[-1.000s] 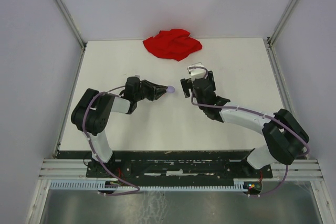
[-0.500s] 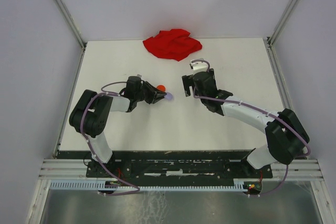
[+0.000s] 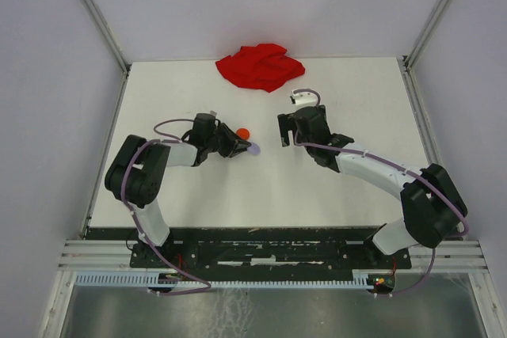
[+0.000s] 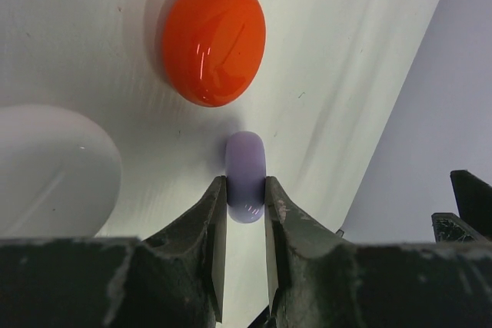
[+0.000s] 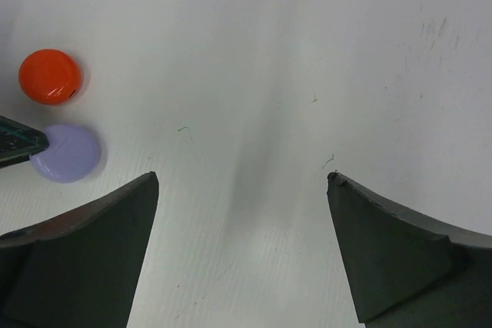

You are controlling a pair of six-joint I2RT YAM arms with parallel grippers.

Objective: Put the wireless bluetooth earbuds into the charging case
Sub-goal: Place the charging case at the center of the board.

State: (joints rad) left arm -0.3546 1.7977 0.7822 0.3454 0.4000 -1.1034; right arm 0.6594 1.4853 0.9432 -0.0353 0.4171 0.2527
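The lavender disc sits low over the flat table and would land on the tabletop, so it is now time to open my left gripper.
My left gripper [image 4: 246, 190] is shut on a lavender round disc [image 4: 246, 167], pinched edge-on between the fingertips, low over the white table. It shows in the top view [image 3: 253, 148] and the right wrist view [image 5: 68, 153]. A red-orange round disc [image 4: 214, 41] lies on the table just beyond it, also in the top view [image 3: 243, 133] and the right wrist view [image 5: 50, 76]. A white round disc [image 4: 46, 170] lies left of my left fingers. My right gripper [image 5: 242, 178] is open and empty over bare table, right of the discs [image 3: 283, 131]. No stemmed earbuds are in view.
A crumpled red cloth [image 3: 260, 66] lies at the table's far edge, centre. Metal frame posts stand at the far corners and pale walls close in both sides. The tip of my left finger [image 5: 19, 144] shows at the left edge of the right wrist view.
My left gripper has drawn back and down with the lavender disc, uncovering the red-orange disc. My right gripper has shifted slightly farther from me and stays open.
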